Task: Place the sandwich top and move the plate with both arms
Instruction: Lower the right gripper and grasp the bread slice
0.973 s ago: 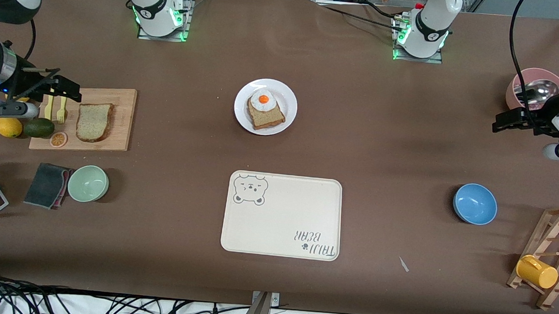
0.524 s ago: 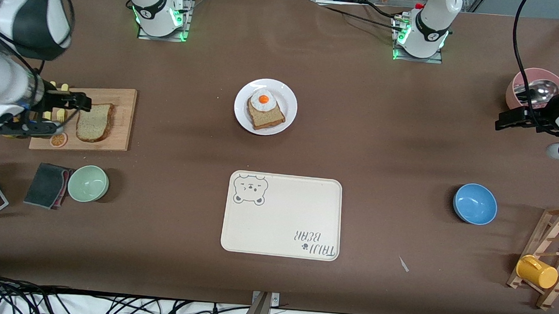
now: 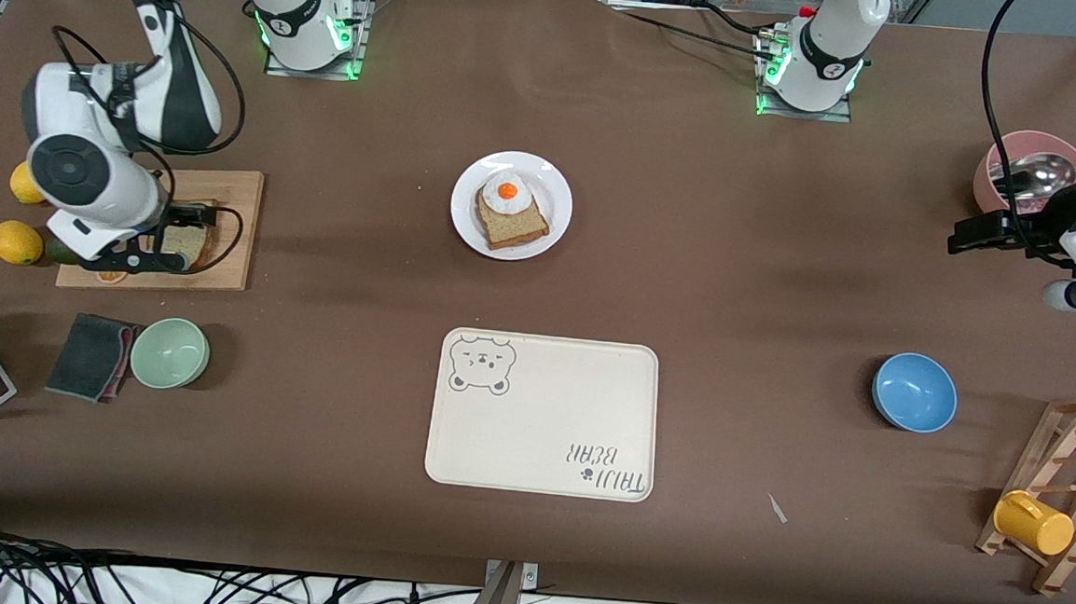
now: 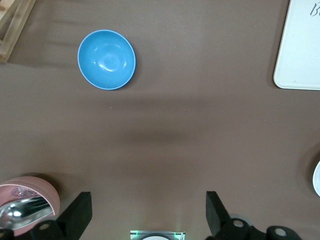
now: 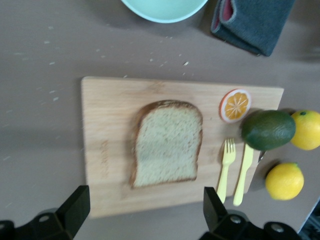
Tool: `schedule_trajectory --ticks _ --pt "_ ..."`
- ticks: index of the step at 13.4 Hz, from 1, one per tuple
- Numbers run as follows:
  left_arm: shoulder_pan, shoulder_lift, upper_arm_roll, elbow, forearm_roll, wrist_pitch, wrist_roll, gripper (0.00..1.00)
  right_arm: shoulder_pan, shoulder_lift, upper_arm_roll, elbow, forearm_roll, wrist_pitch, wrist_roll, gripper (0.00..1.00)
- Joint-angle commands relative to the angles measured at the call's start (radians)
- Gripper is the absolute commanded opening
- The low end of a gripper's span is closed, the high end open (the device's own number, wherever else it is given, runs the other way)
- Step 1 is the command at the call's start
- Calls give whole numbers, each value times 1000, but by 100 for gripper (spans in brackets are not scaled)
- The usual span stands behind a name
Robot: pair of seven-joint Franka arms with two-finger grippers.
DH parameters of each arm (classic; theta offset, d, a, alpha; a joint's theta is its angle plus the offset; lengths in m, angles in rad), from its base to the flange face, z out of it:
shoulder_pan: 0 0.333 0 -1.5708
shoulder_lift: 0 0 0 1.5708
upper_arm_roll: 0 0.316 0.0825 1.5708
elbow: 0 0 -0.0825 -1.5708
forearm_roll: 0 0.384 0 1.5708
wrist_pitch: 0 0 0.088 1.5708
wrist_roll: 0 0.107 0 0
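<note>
The sandwich top should next be grabbed by its side crust [image 5: 136, 155] with the robot's right gripper, so that it can go over the egg on the white plate.
The sandwich top [image 5: 167, 142] lies flat on a wooden cutting board [image 5: 110, 150] at the right arm's end of the table. In the front view only part of the slice [image 3: 190, 243] shows under the arm. My right gripper [image 5: 145, 210] is open and empty, up over the board and the slice; it also shows in the front view [image 3: 168, 240]. The white plate [image 3: 556, 184] sits mid-table with the egg-topped slice [image 3: 509, 212] on it. My left gripper [image 4: 148, 210] is open and empty, and it waits over bare table beside the pink bowl [image 3: 1023, 168]; the front view shows it too [image 3: 962, 236].
A cream bear-print tray [image 3: 542, 414] lies nearer the front camera than the plate. A blue bowl [image 3: 914, 391], a green bowl [image 3: 170, 352], a grey cloth [image 3: 91, 356] and a mug rack [image 3: 1063, 493] are about. An avocado [image 5: 267, 130], lemons [image 5: 284, 181], an orange slice [image 5: 235, 105] and yellow cutlery [image 5: 235, 170] lie by the slice.
My right arm has swung in over the cutting board, and its gripper now points down over the bread slice. My left arm has barely moved.
</note>
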Motion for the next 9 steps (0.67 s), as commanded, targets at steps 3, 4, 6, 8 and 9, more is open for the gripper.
schedule_trajectory --ticks 3,4,6,8,9 --pt "16 -39 -8 -23 -11 24 8 100 -8 44 -33 -130 -65 261 49 99" --pt "16 -48 -8 -36 -9 27 8 100 -8 72 -45 -129 -65 288 49 99" --pt "16 -56 -7 -34 -11 21 8 100 -8 109 -76 -129 -67 338 46 98" --pt "16 -62 -5 -34 -11 15 8 100 -8 121 -79 -129 -73 340 48 87" --pt "16 -65 -5 -34 -11 15 8 100 -8 134 -79 -127 -73 343 48 82"
